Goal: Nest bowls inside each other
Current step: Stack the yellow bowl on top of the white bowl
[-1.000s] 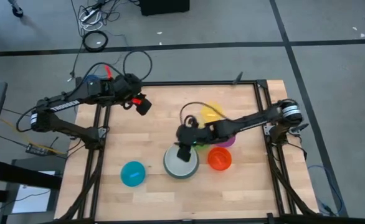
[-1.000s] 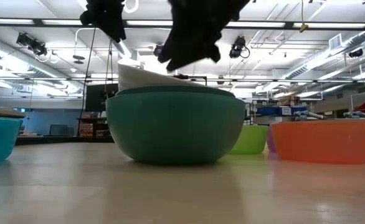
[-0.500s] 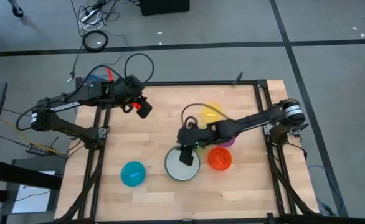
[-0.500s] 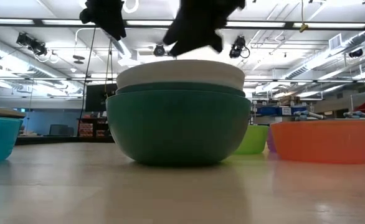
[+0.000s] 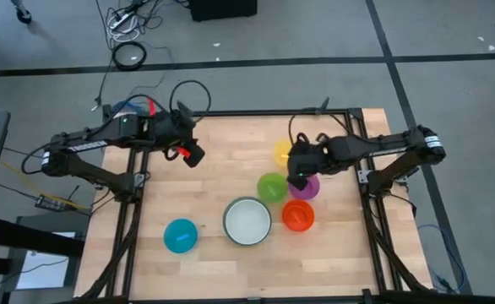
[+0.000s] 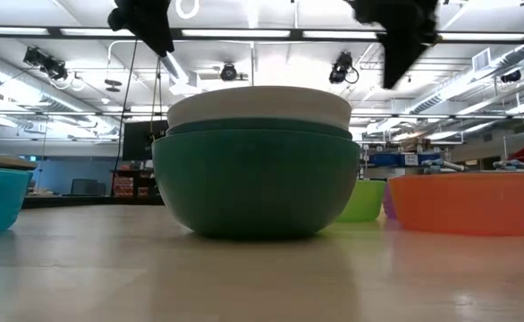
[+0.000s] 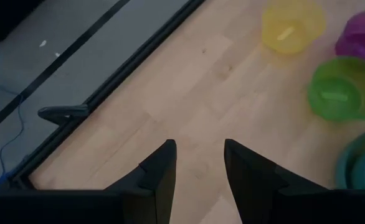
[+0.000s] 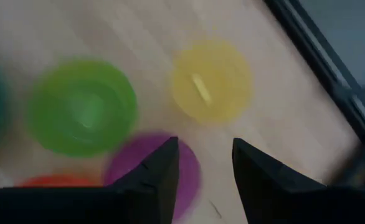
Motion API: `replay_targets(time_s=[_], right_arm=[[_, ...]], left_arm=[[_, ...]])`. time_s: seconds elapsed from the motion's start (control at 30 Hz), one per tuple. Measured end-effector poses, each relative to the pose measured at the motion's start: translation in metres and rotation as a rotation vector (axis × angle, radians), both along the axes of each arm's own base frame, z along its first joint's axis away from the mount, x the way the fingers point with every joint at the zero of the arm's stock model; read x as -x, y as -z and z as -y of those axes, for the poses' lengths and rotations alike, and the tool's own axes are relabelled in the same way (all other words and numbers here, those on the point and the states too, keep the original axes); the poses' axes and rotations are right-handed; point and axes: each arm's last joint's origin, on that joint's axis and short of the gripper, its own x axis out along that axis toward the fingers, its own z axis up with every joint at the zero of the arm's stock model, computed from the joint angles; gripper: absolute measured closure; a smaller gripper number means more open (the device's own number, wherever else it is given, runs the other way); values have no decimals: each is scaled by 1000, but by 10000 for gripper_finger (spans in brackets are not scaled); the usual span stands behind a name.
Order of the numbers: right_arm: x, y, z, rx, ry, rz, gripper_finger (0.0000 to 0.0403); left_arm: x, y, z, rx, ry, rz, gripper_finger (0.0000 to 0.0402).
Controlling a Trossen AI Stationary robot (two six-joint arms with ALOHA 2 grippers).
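I should grab the yellow bowl's rim (image 8: 247,84) with my right gripper next. Then the yellow bowl can go inside the white bowl.
A white bowl (image 5: 247,221) sits nested in a teal bowl (image 6: 257,128), which rests in a larger green bowl (image 6: 255,183) near the table's front middle. Standing on the table by themselves are a light blue bowl (image 5: 180,236), an orange bowl (image 5: 297,215), a lime bowl (image 5: 271,187), a purple bowl (image 5: 308,189) and a yellow bowl (image 5: 283,153). My right gripper (image 5: 296,179) hangs open above the purple bowl's (image 8: 132,163) far edge, between it and the yellow bowl (image 8: 211,81). My left gripper (image 5: 195,157) is open over the bare far-left board, holding nothing.
A black metal frame (image 5: 349,135) runs around the wooden table top. Bare wood lies at the far left (image 7: 189,93) and along the near edge. Cables (image 5: 129,55) lie on the floor beyond the table.
My right gripper has left the stack, rising and swinging toward the table's right and far side until it hangs over the purple bowl, and has turned as it went. The white bowl, tilted a second ago, now sits level in the teal bowl.
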Motion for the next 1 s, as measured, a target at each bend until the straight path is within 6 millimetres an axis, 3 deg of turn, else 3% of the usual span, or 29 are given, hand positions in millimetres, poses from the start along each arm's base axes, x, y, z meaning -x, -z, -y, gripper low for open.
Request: replay_targets(time_s=[0.27,0.43,0.57,0.77,1.0], right_arm=[[35,54,13,-111,133,-66,250],[45,94,22,-245,169,5,248],[54,115,27,-272,200,-18,248],[58,123,28,-255,211,-29,249],[38,105,37,-126,179,130,249]], left_arm=[[7,5,20,46,15,-67,257],[9,7,29,46,15,-83,257],[9,6,34,27,22,-79,257],[9,6,35,-10,1,-68,257],[9,5,35,-43,-15,-61,257]])
